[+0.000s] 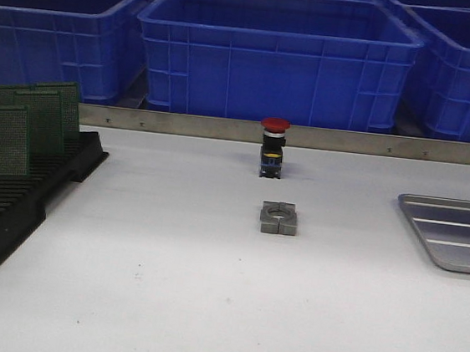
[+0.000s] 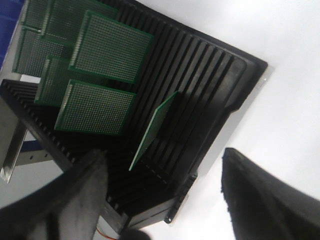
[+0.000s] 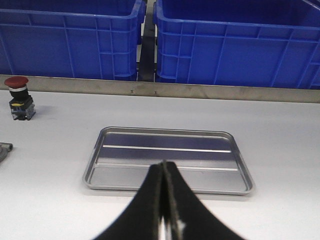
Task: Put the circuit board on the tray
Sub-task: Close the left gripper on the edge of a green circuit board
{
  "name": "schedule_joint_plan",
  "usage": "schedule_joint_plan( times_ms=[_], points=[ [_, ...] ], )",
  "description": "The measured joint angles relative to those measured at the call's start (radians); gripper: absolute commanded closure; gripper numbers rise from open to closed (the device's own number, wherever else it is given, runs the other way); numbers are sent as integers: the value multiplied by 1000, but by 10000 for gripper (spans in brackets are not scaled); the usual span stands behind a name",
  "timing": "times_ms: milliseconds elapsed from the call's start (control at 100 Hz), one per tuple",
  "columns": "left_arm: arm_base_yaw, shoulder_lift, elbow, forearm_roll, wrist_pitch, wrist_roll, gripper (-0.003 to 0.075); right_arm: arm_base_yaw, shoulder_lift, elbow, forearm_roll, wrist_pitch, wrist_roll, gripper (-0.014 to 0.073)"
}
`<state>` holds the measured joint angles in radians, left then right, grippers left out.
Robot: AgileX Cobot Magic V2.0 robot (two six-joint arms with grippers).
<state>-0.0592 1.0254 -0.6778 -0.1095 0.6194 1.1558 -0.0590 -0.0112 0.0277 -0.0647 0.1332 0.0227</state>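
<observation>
My left gripper grabs the circuit board by its free upper edge [image 2: 144,138] next, since the rack's slots hold the board's lower side.
Several green circuit boards [image 1: 22,124] stand in a black slotted rack [image 1: 13,211] at the table's left. In the left wrist view the boards [image 2: 95,105] lean in the rack [image 2: 200,80], one thin board [image 2: 152,130] standing apart from the others. My left gripper [image 2: 165,200] is open and empty above the rack's near corner. The silver-grey tray [image 1: 456,233] lies at the right edge, empty; it also shows in the right wrist view [image 3: 167,160]. My right gripper [image 3: 165,172] is shut, empty, just before the tray's near rim. Neither arm shows in the front view.
Blue plastic bins [image 1: 273,54] line the back behind a metal rail [image 1: 306,136]. A red-capped push button [image 1: 272,146] and a grey metal clamp block [image 1: 279,218] sit mid-table; the button also shows in the right wrist view [image 3: 18,97].
</observation>
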Motion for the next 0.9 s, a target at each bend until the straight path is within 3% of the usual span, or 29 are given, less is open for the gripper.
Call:
schedule_joint_plan(
  times_ms=[190,570,640,830,900],
  points=[
    [0,167,-61,-4,-9,99,259,0,0,0,0,0,0,655],
    [0,483,-179,-2,-38,115,284,0,0,0,0,0,0,655],
    [0,512,-193,-2,-39,115,366,0,0,0,0,0,0,655],
    [0,532,-208,0,-46,115,712,0,0,0,0,0,0,655],
    [0,532,-208,1,-46,116,741,0,0,0,0,0,0,655]
  ],
)
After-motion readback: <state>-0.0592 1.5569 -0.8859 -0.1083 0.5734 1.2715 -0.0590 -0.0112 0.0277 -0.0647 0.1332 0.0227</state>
